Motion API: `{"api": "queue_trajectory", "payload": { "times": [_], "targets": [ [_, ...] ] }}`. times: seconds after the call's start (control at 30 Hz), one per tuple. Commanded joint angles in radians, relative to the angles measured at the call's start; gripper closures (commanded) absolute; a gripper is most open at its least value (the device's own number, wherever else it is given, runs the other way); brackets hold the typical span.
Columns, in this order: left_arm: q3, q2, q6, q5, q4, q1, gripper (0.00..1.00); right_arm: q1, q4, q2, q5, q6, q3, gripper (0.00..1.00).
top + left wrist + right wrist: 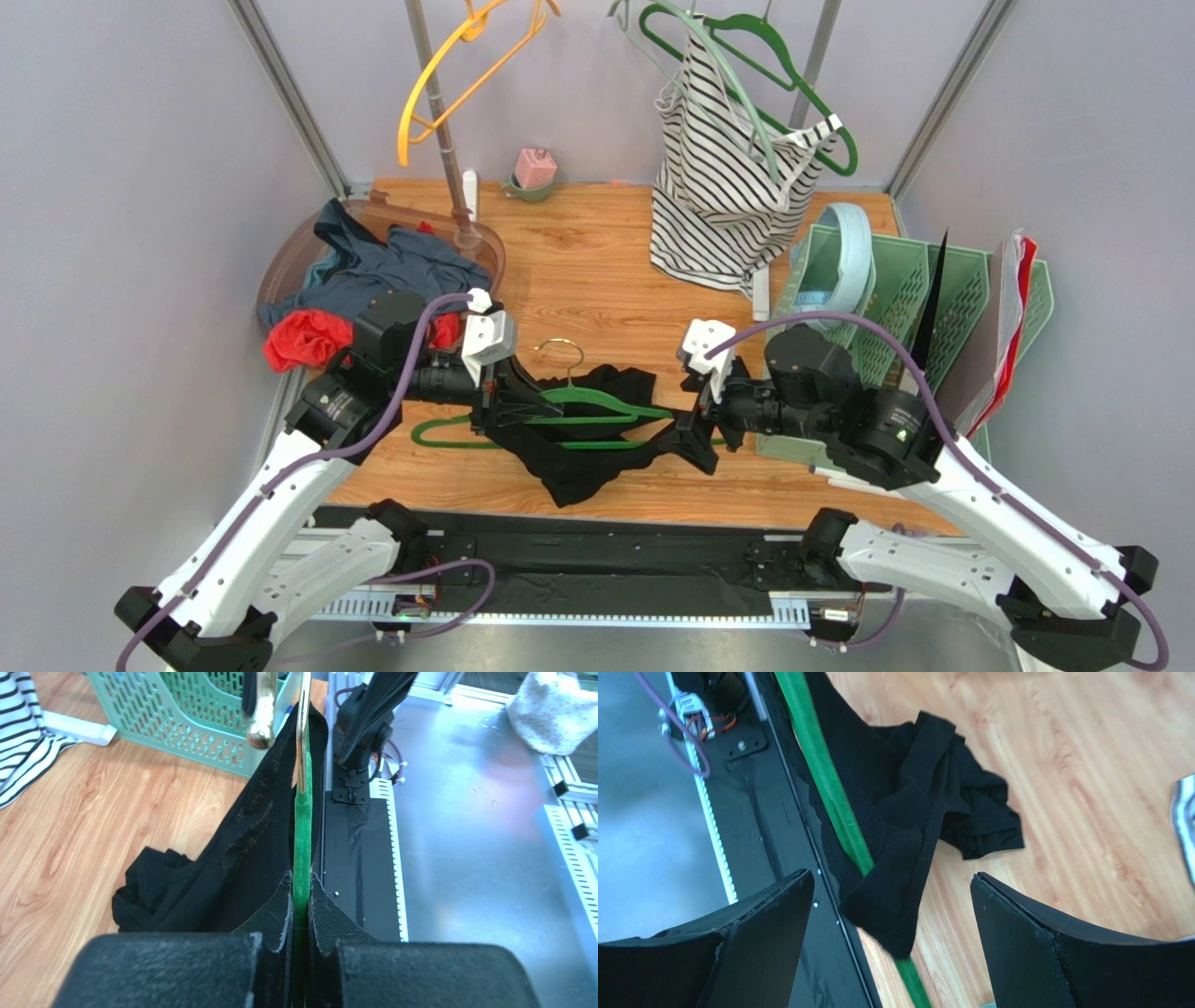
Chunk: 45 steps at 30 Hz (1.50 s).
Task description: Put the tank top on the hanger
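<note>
The right gripper grabs the tank top's black strap and green bar together at the hanger's end next, leaving the gold hook (560, 350) free to hang.
The dark green hanger (596, 408) lies low over the wooden table, its gold hook (560, 350) pointing to the back. My left gripper (491, 402) is shut on the hanger near its middle; in the left wrist view the green bar (302, 826) runs straight out from between the shut jaws (302, 879). The black tank top (606, 445) is draped over the hanger and bunched on the table (210, 875). My right gripper (697, 429) is open at the hanger's right end. In the right wrist view its fingers (891, 878) straddle a black strap (896, 903) lying over the green bar (829, 791), without touching it.
A striped top (723, 182) hangs on a dark green hanger at the back, with a yellow hanger (456, 77) to its left. A tub (288, 252) with blue-grey and red clothes stands at the left, a green rack (912, 301) at the right. The black base rail (561, 539) runs along the near edge.
</note>
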Motion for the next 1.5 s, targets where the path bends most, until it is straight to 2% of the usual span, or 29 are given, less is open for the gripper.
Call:
{"api": "queue_trajectory", "payload": {
  "times": [0.0,0.1,0.23,0.4,0.43,0.47,0.5,0.53,0.63,0.67,0.73,0.77,0.8,0.93,0.97,1.0,1.07,1.23,1.37,1.47],
  "targets": [
    [0.057,-0.003,0.049,0.094,0.000,0.011,1.00,-0.029,-0.021,0.020,-0.131,-0.043,0.039,0.14],
    [0.065,-0.005,0.060,0.101,-0.017,0.016,1.00,-0.031,-0.027,0.031,-0.131,-0.045,0.033,0.17],
    [0.076,-0.003,0.088,0.097,-0.042,0.022,1.00,-0.031,-0.033,0.040,-0.165,-0.039,0.028,0.40],
    [0.077,-0.002,0.095,0.101,-0.049,0.025,1.00,-0.029,-0.035,0.045,-0.200,-0.028,0.028,0.58],
    [0.079,0.000,0.098,0.101,-0.049,0.025,1.00,-0.029,-0.035,0.048,-0.202,-0.028,0.030,0.69],
    [0.079,-0.002,0.095,0.100,-0.049,0.025,1.00,-0.029,-0.032,0.049,-0.200,-0.027,0.030,0.85],
    [0.079,0.001,0.095,0.097,-0.049,0.025,1.00,-0.029,-0.028,0.051,-0.181,-0.019,0.028,0.97],
    [0.079,0.001,0.095,0.092,-0.051,0.024,1.00,-0.029,-0.021,0.051,-0.173,-0.017,0.025,1.00],
    [0.079,0.009,0.095,0.075,-0.055,0.025,1.00,-0.031,-0.001,0.039,-0.168,-0.014,0.018,1.00],
    [0.082,0.014,0.094,0.068,-0.055,0.025,0.95,-0.031,0.005,0.034,-0.168,-0.011,0.016,1.00],
    [0.084,0.018,0.079,0.029,-0.052,0.025,0.80,-0.029,0.014,0.026,-0.160,-0.007,0.010,1.00],
    [0.085,0.020,0.074,-0.004,-0.052,0.025,0.59,-0.031,0.015,0.025,-0.154,-0.005,0.009,1.00],
    [0.084,0.018,0.062,-0.021,-0.042,0.025,0.50,-0.029,0.016,0.017,-0.144,-0.001,0.005,1.00],
    [0.081,0.026,0.037,-0.093,-0.023,0.025,0.27,-0.029,0.021,0.017,-0.124,0.007,-0.004,1.00],
    [0.082,0.028,0.033,-0.133,-0.022,0.025,0.14,-0.029,0.018,0.019,-0.116,0.010,-0.002,1.00],
    [0.084,0.028,0.033,-0.155,-0.023,0.025,0.13,-0.031,0.015,0.020,-0.095,0.013,-0.002,1.00],
    [0.082,0.017,0.028,-0.226,-0.020,0.025,0.01,-0.029,-0.001,0.031,-0.070,0.024,-0.001,1.00],
    [0.064,-0.029,0.011,-0.414,0.003,0.024,0.01,-0.029,-0.018,0.043,0.072,0.059,0.002,1.00],
    [0.039,-0.075,-0.013,-0.686,0.032,0.025,0.01,-0.032,-0.050,0.063,0.236,0.099,0.036,1.00],
    [0.027,-0.103,-0.029,-0.819,0.041,0.024,0.01,-0.051,-0.084,0.083,0.347,0.127,0.085,1.00]
  ]
}}
